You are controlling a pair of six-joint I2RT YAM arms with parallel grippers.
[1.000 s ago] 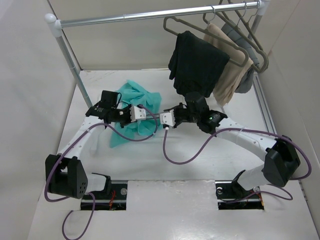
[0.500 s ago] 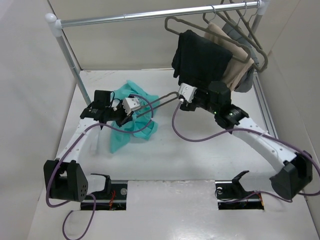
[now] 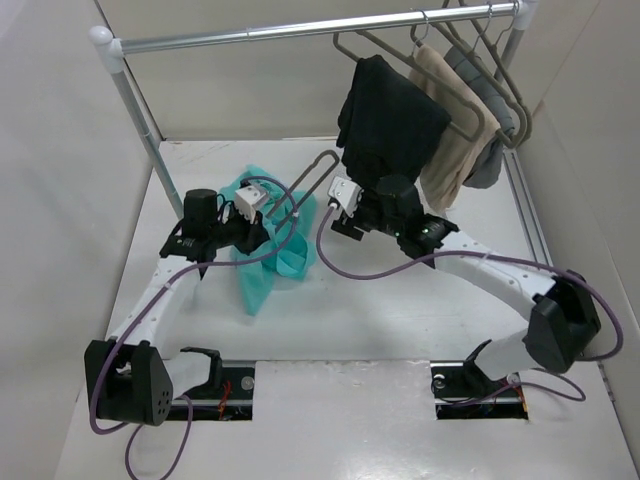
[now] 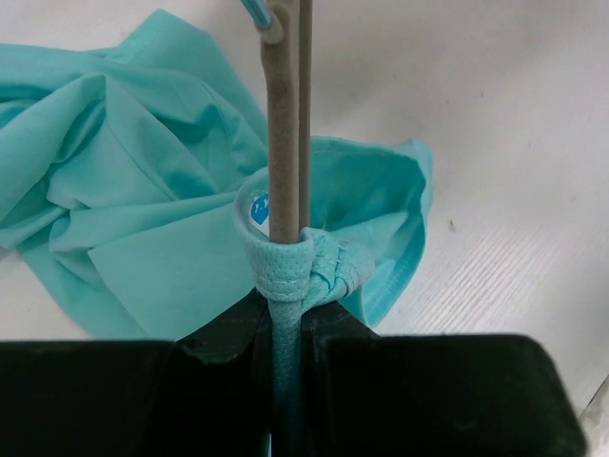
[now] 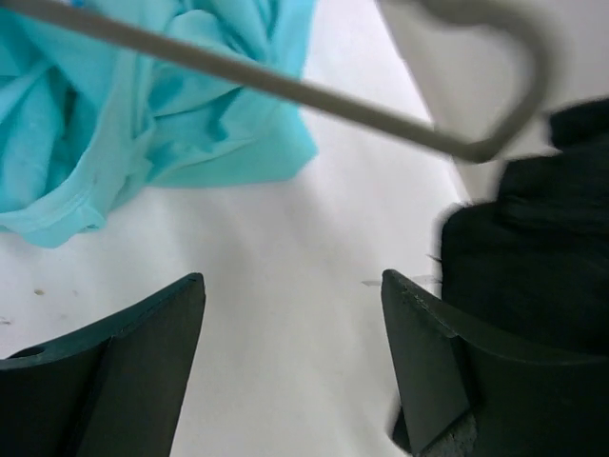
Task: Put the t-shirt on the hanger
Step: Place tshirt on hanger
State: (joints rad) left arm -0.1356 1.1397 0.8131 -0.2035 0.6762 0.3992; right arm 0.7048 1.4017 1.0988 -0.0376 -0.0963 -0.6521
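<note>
My right gripper grabs the t-shirt's free collar edge (image 3: 303,272) (image 5: 88,211) next, opposite my left gripper, to stretch it over the hanger's bare arm.
The teal t-shirt (image 3: 262,262) hangs bunched from my left gripper (image 3: 273,213), its lower part on the table. In the left wrist view the left gripper (image 4: 285,319) is shut on the t-shirt's (image 4: 143,190) collar band, which is wrapped round an arm of the grey hanger (image 4: 283,143). The hanger (image 3: 318,166) slants up and back from that grip toward the black garment. My right gripper (image 3: 334,213) sits just right of it, open and holding nothing. From the right wrist, the right gripper (image 5: 291,281) is over bare table, with the hanger (image 5: 285,90) and t-shirt (image 5: 143,114) beyond it.
A metal rail (image 3: 270,32) on a slanted post (image 3: 140,120) crosses the back. Hung at its right end are a black garment (image 3: 390,120), a tan one (image 3: 455,130) and a grey one (image 3: 490,150). The black garment (image 5: 533,257) is close beside my right finger.
My right gripper has opened, let go of the hanger and dropped back beside it. The left gripper has stayed nearly in place, still holding the t-shirt by the collar.
</note>
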